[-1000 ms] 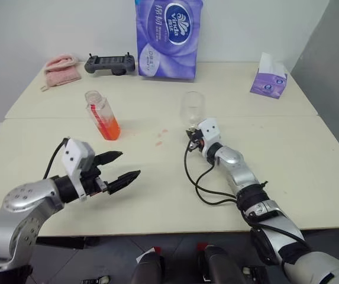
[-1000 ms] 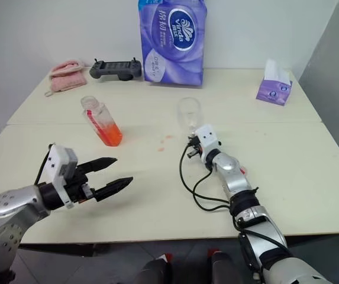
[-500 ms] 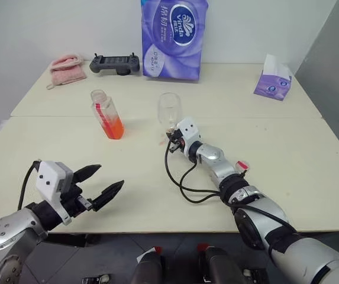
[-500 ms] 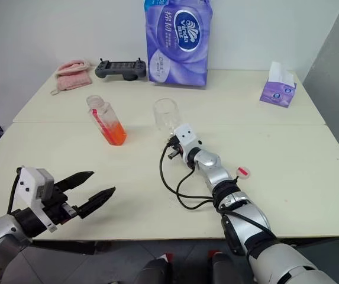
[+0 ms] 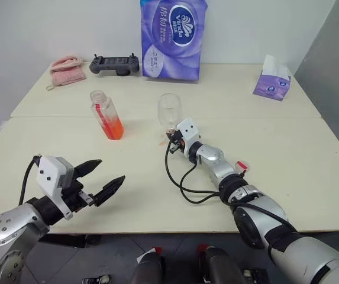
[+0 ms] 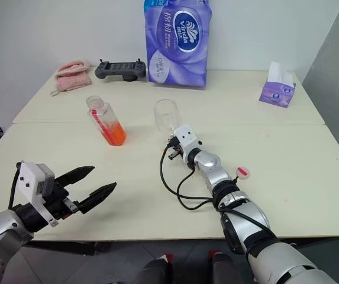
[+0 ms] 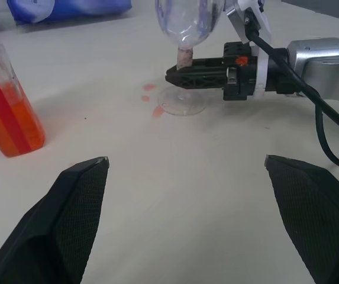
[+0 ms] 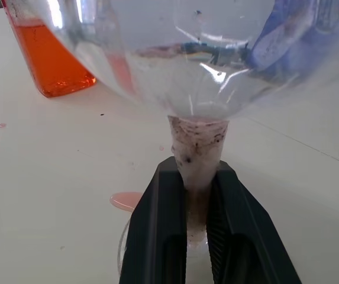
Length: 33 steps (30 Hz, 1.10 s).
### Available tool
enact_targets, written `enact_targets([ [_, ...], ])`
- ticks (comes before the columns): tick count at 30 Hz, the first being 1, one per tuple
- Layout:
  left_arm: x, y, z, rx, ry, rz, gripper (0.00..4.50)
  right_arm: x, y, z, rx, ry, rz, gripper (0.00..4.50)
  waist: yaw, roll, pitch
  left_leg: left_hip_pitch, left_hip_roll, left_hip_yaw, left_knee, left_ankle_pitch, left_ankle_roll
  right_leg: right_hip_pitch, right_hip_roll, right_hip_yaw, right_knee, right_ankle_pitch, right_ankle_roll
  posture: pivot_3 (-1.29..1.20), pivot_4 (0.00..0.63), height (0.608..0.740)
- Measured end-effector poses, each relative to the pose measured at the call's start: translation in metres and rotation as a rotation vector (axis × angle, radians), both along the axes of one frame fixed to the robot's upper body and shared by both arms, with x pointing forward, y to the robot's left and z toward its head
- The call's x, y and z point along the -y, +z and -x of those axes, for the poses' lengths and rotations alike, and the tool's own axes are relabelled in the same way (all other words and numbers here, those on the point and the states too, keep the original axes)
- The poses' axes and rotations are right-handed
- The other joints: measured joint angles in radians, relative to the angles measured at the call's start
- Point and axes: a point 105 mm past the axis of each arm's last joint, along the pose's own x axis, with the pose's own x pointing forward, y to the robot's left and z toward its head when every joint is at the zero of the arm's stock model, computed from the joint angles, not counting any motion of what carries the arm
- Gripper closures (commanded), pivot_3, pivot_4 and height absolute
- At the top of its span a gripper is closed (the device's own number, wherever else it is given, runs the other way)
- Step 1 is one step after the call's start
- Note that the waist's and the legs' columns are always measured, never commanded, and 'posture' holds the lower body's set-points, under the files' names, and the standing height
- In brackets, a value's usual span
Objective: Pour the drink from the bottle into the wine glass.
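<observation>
My left gripper should next grab the bottle by its squarish body (image 5: 107, 119) to pour the drink. The bottle is round at its uncapped opening (image 5: 98, 95) and has flat sides below.
The wine glass (image 5: 170, 109) stands upright mid-table, its bowl holding no visible drink. My right gripper (image 5: 172, 135) is shut on its stem just above the foot; in the right wrist view both fingers (image 8: 157, 236) press against the stem (image 8: 196, 148). The bottle (image 5: 106, 115) stands uncapped to the glass's left, with orange-red drink (image 7: 15, 121) in its lower part. My left gripper (image 5: 112, 170) hovers open over the near left of the table, well short of the bottle, with nothing between its fingertips (image 7: 92, 171).
Small red spills (image 7: 151, 100) lie by the glass foot. A white-and-red cap (image 6: 242, 172) lies beside my right forearm. At the back are a purple tissue pack (image 5: 172, 38), a black controller (image 5: 115, 63), a pink cloth (image 5: 67, 68) and a tissue box (image 5: 271, 83).
The head view has shifted. My right gripper has slid the wine glass left, closer to the bottle. The left gripper has drawn back slightly and stays open.
</observation>
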Motion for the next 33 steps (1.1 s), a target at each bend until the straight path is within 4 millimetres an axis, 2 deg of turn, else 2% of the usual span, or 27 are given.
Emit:
enact_targets([
  [9, 0.004, -0.001, -0.005, -0.002, -0.020, 0.010, 0.00, 0.011, -0.014, 0.002, -0.033, -0.009, 0.016, 0.11, -0.002, 0.000, 0.000, 0.001, 0.000, 0.001, -0.003, 0.000, 0.000, 0.000, 0.000, 0.001, -0.001, 0.000, 0.000, 0.00, 0.150, 0.740],
  [16, 0.005, -0.003, -0.009, -0.008, -0.025, 0.018, 0.00, 0.019, -0.010, 0.000, -0.013, -0.009, 0.014, 0.04, -0.003, 0.000, 0.000, 0.001, 0.000, 0.001, -0.004, 0.000, 0.000, -0.001, 0.000, 0.001, -0.001, 0.000, 0.000, 0.00, 0.150, 0.740],
  [19, 0.005, -0.003, -0.011, -0.002, -0.025, 0.017, 0.00, 0.030, -0.014, 0.007, -0.008, 0.017, 0.012, 0.04, 0.001, 0.000, 0.000, 0.001, 0.000, 0.001, -0.004, 0.000, 0.000, 0.000, 0.000, 0.001, -0.001, 0.000, 0.000, 0.00, 0.150, 0.740],
  [21, 0.005, -0.003, -0.014, 0.008, -0.015, 0.018, 0.00, 0.048, -0.018, 0.018, -0.010, 0.028, 0.007, 0.04, 0.006, 0.000, 0.000, 0.000, 0.000, 0.000, -0.004, 0.000, 0.000, 0.000, -0.001, 0.000, -0.002, 0.000, 0.000, 0.00, 0.150, 0.740],
  [24, -0.004, -0.007, -0.019, 0.013, 0.051, 0.029, 0.00, 0.082, -0.015, 0.045, -0.026, 0.058, 0.019, 0.04, 0.008, 0.000, 0.000, 0.000, -0.001, 0.000, -0.004, 0.000, 0.000, 0.000, -0.002, 0.000, -0.002, 0.000, 0.000, 0.00, 0.150, 0.740],
  [25, -0.006, -0.008, -0.021, 0.016, 0.065, 0.032, 0.00, 0.089, -0.011, 0.052, -0.032, 0.065, 0.027, 0.04, 0.006, 0.000, 0.000, 0.000, -0.001, 0.000, -0.004, 0.000, 0.000, 0.000, -0.002, 0.000, -0.002, 0.000, 0.000, 0.00, 0.150, 0.740],
  [28, -0.008, -0.006, -0.030, 0.041, 0.097, 0.052, 0.00, 0.098, 0.020, 0.082, -0.002, 0.133, 0.044, 0.04, -0.001, 0.000, 0.000, 0.002, 0.001, 0.000, -0.005, 0.000, 0.000, 0.000, 0.000, 0.000, -0.001, 0.000, 0.001, 0.00, 0.150, 0.740],
  [30, -0.009, -0.004, -0.035, 0.061, 0.108, 0.059, 0.00, 0.096, 0.046, 0.095, 0.025, 0.172, 0.019, 0.04, -0.004, 0.000, 0.000, 0.002, 0.003, 0.000, -0.005, 0.000, 0.000, 0.000, 0.002, 0.001, -0.001, 0.000, 0.001, 0.00, 0.150, 0.740],
  [33, -0.011, -0.005, -0.042, 0.073, 0.132, 0.069, 0.00, 0.090, 0.074, 0.115, 0.027, 0.257, -0.016, 0.04, 0.000, 0.000, 0.000, 0.002, 0.004, -0.001, -0.006, 0.000, 0.000, 0.000, 0.003, -0.001, -0.001, -0.001, 0.000, 0.00, 0.150, 0.740],
])
